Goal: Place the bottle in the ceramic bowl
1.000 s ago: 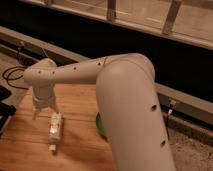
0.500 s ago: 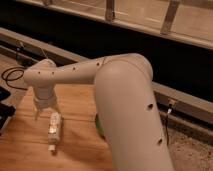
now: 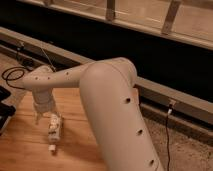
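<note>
The bottle needs to be placed in the ceramic bowl, so next the gripper should grip the bottle by its base end, opposite the white cap.
The bottle [image 3: 54,131] lies on its side on the wooden table [image 3: 25,150], a slim whitish shape with its small white cap [image 3: 52,148] toward the near edge. My gripper [image 3: 45,119] hangs just above and to the left of the bottle's far end. It is open, with one finger [image 3: 37,118] pointing down beside the bottle. Nothing is held. The ceramic bowl is hidden behind my big white arm [image 3: 115,115].
A black cable [image 3: 12,75] loops at the far left and a dark object [image 3: 4,107] sits at the table's left edge. A metal rail [image 3: 165,97] and a dark wall run behind the table. A speckled floor [image 3: 185,150] lies to the right.
The gripper has moved down over the bottle's far end and the bottle lies in the same place. A green sliver seen earlier by the arm no longer shows.
</note>
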Motion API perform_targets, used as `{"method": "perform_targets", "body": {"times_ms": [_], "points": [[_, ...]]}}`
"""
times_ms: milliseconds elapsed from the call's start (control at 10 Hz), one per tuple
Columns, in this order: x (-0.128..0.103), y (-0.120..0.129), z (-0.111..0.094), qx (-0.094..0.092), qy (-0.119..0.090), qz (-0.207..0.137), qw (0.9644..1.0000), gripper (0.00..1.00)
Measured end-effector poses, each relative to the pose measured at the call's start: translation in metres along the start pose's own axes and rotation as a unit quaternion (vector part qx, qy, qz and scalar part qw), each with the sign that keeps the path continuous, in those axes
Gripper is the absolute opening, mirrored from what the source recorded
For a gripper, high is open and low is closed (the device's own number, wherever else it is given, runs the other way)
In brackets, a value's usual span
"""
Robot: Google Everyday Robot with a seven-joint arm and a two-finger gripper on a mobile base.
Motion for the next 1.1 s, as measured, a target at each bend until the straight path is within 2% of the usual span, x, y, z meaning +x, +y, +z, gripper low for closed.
{"method": "perform_targets", "body": {"times_ms": [200, 400, 600, 700, 800, 1100], "points": [[0.002, -0.013, 0.005, 0.012, 0.004, 0.016, 0.9998, 0.65], [0.004, -0.027, 0.013, 0.016, 0.004, 0.04, 0.9991, 0.65], [-0.002, -0.034, 0.023, 0.01, 0.001, 0.056, 0.9983, 0.65], [-0.006, -0.033, 0.032, -0.005, -0.002, 0.059, 0.9982, 0.65], [-0.007, -0.037, 0.036, -0.011, -0.003, 0.061, 0.9981, 0.65], [-0.008, -0.034, 0.036, -0.012, -0.004, 0.059, 0.9982, 0.65]]}}
